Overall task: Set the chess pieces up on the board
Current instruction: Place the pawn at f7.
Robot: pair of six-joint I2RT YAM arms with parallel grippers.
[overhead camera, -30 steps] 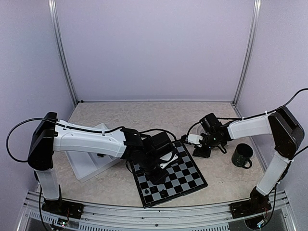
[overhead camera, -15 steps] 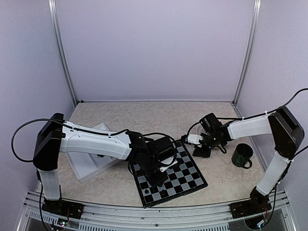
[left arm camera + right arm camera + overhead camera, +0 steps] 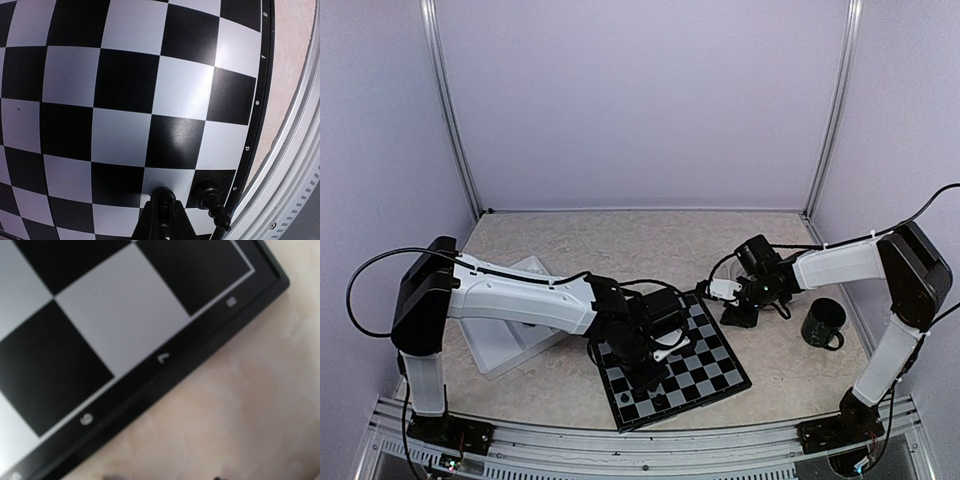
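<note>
The base of the black chess piece (image 3: 163, 193) is resting on the pale square, so the piece would stay standing there, and my left gripper should now open.
The board (image 3: 705, 350) lies in front of the arms, turned at an angle. My left gripper (image 3: 653, 372) is low over its near part. In the left wrist view my left gripper (image 3: 163, 204) is shut on a black chess piece (image 3: 163, 193), whose base sits on a pale square of the board (image 3: 125, 80). A second black piece (image 3: 211, 201) stands free one square to the right, by the board's edge; it also shows in the top view (image 3: 663, 403). My right gripper (image 3: 738, 315) is open and empty, low beside the board's right edge (image 3: 150, 385).
A white compartment tray (image 3: 500, 340) lies left of the board, under my left arm. A dark green mug (image 3: 823, 323) stands on the table at the right. The metal rail (image 3: 295, 165) of the table's near edge runs just past the board.
My left gripper has moved toward the near edge of the board and lower, with the black piece in it. The right arm has not moved.
</note>
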